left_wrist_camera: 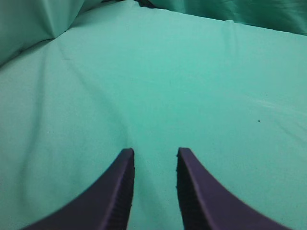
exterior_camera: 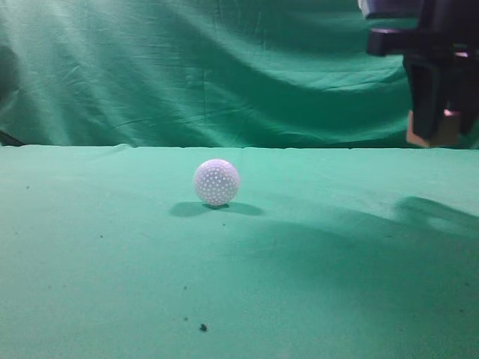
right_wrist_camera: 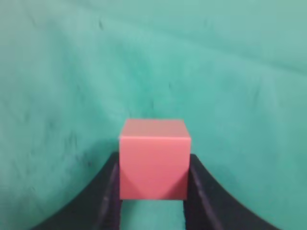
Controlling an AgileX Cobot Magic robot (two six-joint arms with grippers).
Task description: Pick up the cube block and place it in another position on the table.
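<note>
The cube block (exterior_camera: 438, 133) hangs high above the green table. My right gripper will keep holding it until it is lowered to the table.
The salmon-pink cube block (right_wrist_camera: 152, 160) sits clamped between the two dark fingers of my right gripper (right_wrist_camera: 153, 165), well above the green table (right_wrist_camera: 216, 72). In the exterior view the right gripper (exterior_camera: 441, 127) hangs at the top right with the cube block (exterior_camera: 438, 133) at its fingertips, high over the table (exterior_camera: 112, 254). My left gripper (left_wrist_camera: 154, 153) is open and empty over bare green cloth; it does not show in the exterior view.
A white dimpled ball (exterior_camera: 216, 182) rests on the table near the middle, left of and below the held cube. A wrinkled green backdrop curtain (exterior_camera: 187, 67) hangs behind the table's far edge. Small dark specks (exterior_camera: 203, 327) lie near the front.
</note>
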